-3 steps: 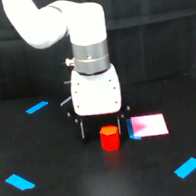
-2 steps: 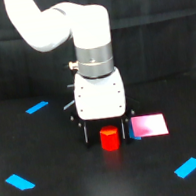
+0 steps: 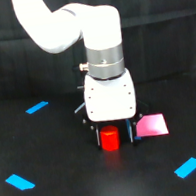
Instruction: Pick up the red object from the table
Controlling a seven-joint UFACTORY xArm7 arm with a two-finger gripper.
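Observation:
I will next grab the red object's cylindrical sides to lift it off the table.
The red object [image 3: 110, 138] is a small stubby cylinder standing upright on the black table [image 3: 73, 190], near the middle of the exterior view. My gripper [image 3: 113, 136] hangs from the white arm directly over it, and its dark fingers [image 3: 98, 138] reach down on both sides of the cylinder. The jaws stand apart with the cylinder between them; a narrow gap shows on each side. The cylinder's base rests on the table.
A flat pink card [image 3: 152, 125] lies just to the exterior view's right of the gripper. Blue tape strips lie at the left back [image 3: 36, 107], front left [image 3: 19, 181] and front right [image 3: 188, 167]. A dark curtain [image 3: 168, 35] hangs behind.
The arm has shifted slightly to the exterior view's right and come a little lower, with the fingers still on either side of the red object. The cylinder has stayed in place.

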